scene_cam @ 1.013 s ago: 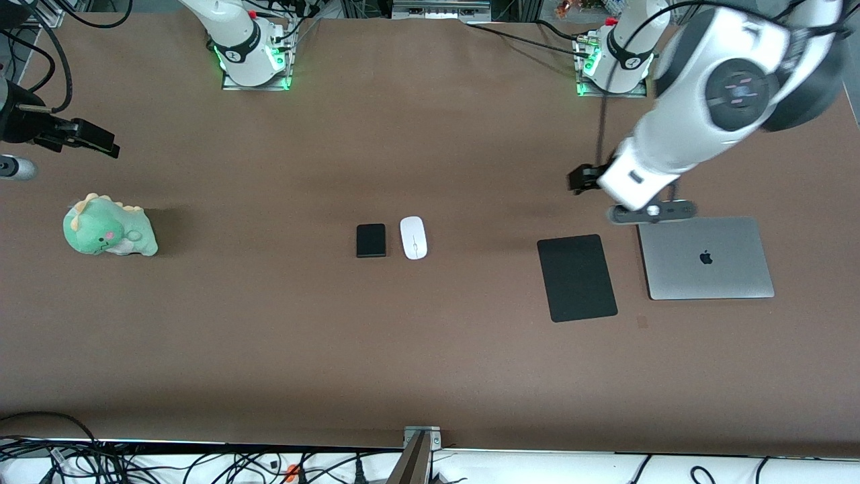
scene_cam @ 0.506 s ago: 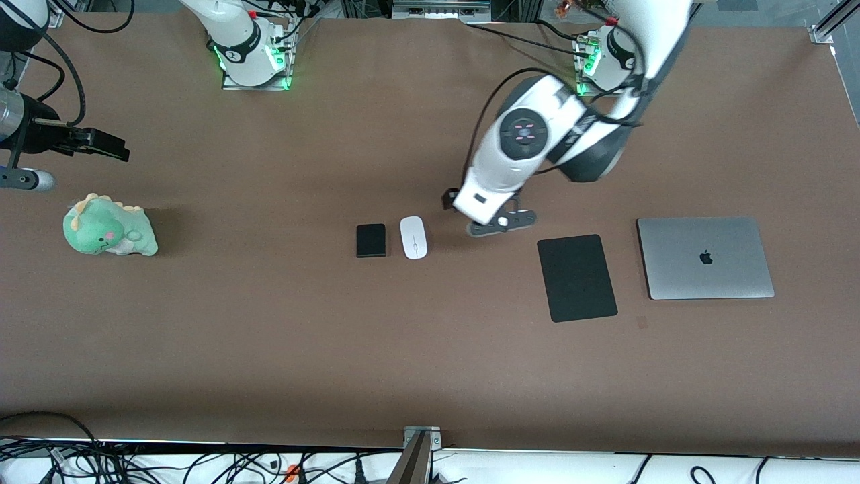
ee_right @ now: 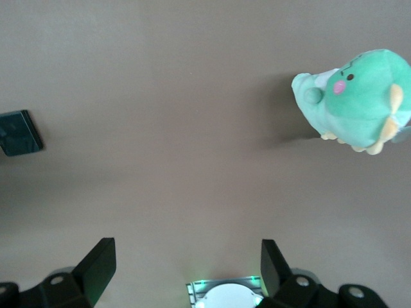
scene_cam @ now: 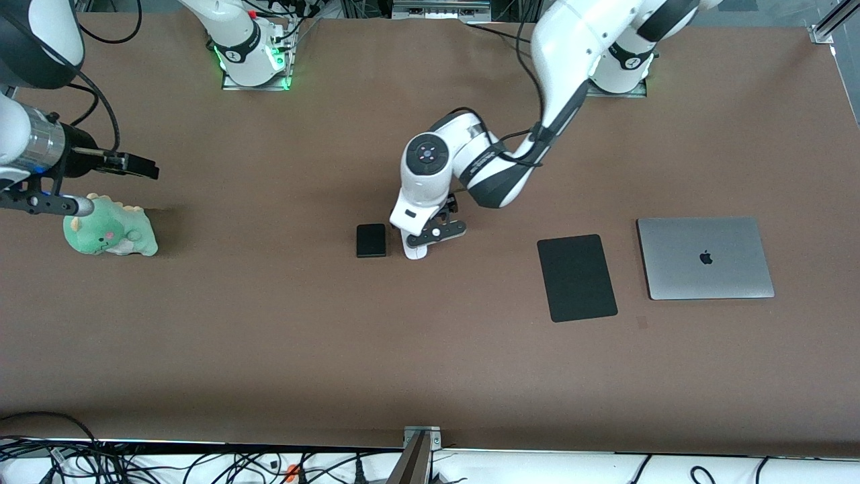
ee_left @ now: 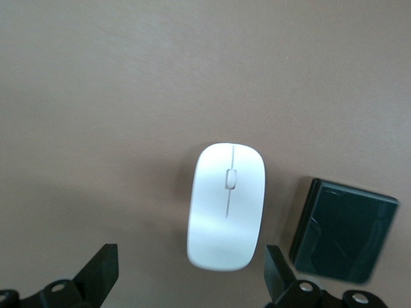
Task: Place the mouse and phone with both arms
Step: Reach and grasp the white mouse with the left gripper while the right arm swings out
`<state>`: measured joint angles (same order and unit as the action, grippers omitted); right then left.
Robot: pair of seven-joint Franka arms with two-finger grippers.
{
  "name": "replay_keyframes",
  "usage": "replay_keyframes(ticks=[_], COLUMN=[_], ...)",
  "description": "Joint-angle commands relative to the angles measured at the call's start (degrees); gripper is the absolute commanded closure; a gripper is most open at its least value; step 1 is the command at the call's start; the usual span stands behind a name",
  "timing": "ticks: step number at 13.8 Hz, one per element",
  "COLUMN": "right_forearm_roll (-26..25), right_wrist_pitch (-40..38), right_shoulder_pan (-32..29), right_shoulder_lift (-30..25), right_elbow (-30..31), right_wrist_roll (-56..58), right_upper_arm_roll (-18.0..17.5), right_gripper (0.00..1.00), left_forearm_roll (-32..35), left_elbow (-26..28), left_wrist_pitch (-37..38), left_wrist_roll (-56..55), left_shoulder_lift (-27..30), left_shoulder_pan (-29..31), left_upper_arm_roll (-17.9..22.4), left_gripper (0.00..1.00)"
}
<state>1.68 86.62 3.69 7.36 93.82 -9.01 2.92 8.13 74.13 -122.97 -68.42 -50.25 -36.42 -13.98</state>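
Observation:
My left gripper should lower about 4 cm toward the white mouse and only then close on it, since table still shows between its fingers and the mouse.
The white mouse (ee_left: 227,205) lies on the brown table beside the black phone (ee_left: 343,231), the phone toward the right arm's end. My left gripper (ee_left: 189,276) is open and hangs just over the mouse. In the front view the left gripper (scene_cam: 421,235) covers most of the mouse (scene_cam: 415,254), and the phone (scene_cam: 371,240) shows in full. My right gripper (scene_cam: 138,165) is open and empty, in the air near the right arm's end. In the right wrist view it (ee_right: 185,263) is empty, with the phone (ee_right: 19,133) at the picture's edge.
A green plush dinosaur (scene_cam: 107,232) sits near the right arm's end, close under the right gripper; it also shows in the right wrist view (ee_right: 356,99). A thin black mouse pad (scene_cam: 576,277) and a closed silver laptop (scene_cam: 705,257) lie toward the left arm's end.
My left arm has swung from over the laptop across the table to over the mouse and come lower. My right gripper has shifted slightly toward the table's middle.

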Motion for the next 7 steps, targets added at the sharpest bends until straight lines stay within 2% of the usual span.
replay_keyframes(ticks=[1, 3, 7], right_forearm_roll=[1.5, 5.0, 7.5], right_wrist_pitch=[2.5, 5.4, 6.7], right_shoulder_pan=[1.6, 1.7, 1.7], right_shoulder_lift=[0.9, 1.0, 3.0], right_elbow=[0.7, 2.2, 2.7], right_wrist_roll=[-4.1, -6.4, -10.5], right_upper_arm_roll=[0.2, 0.2, 0.2], right_gripper=[0.0, 0.0, 0.0], left_forearm_roll=[1.3, 1.3, 1.3], left_elbow=[-5.1, -5.4, -5.2], left_wrist_pitch=[-1.9, -3.3, -3.4], left_wrist_roll=[-1.2, -1.3, -0.6], left_shoulder_lift=[-4.8, -5.7, -6.3], left_shoulder_pan=[-2.8, -3.0, -3.1], left_upper_arm_roll=[2.5, 2.5, 2.5], left_gripper=[0.0, 0.0, 0.0])
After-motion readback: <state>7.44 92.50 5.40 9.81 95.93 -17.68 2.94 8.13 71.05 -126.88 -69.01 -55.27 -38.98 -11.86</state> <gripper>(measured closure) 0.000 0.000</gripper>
